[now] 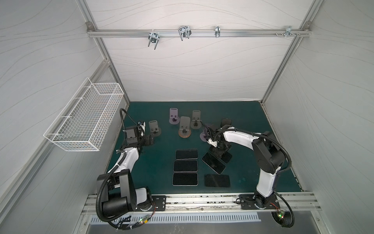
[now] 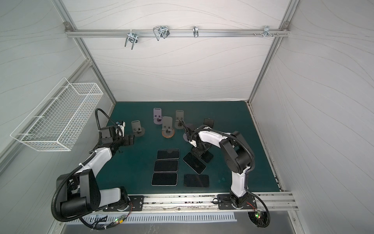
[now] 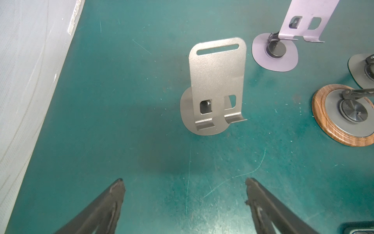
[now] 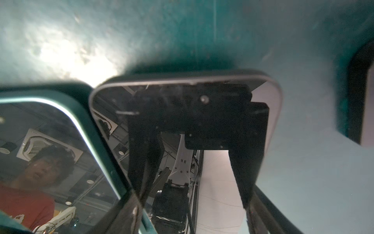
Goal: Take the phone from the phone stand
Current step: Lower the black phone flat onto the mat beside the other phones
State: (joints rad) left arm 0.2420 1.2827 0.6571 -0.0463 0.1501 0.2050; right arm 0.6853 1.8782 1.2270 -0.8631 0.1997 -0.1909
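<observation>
The dark phone is low over empty mat, so it leaves my right gripper now. The dark phone would land flat beside the green-edged phone (image 1: 213, 163).
My right gripper (image 1: 219, 151) (image 4: 191, 199) is shut on a dark phone (image 4: 222, 172) (image 1: 228, 158), one finger on each long side. It holds the phone low over the green mat (image 1: 153, 162); contact with the mat cannot be told. A green-edged phone (image 4: 50, 152) (image 1: 213, 163) lies right beside it. The arm half hides a purple phone stand (image 1: 203, 136) just behind it. Another dark phone (image 1: 226, 122) leans on a stand at the back right. My left gripper (image 1: 150, 139) (image 3: 184, 182) is open and holds nothing, facing a bare grey stand (image 3: 217, 81) (image 1: 154, 129).
Several phones lie flat in the front middle, such as the nearest one (image 1: 185, 178) and one to its right (image 1: 217, 180). Three bare stands are grouped at the back: purple (image 1: 174, 116), wood-rimmed (image 1: 184, 129) and grey (image 1: 195, 119). A wire basket (image 1: 85, 121) hangs on the left wall.
</observation>
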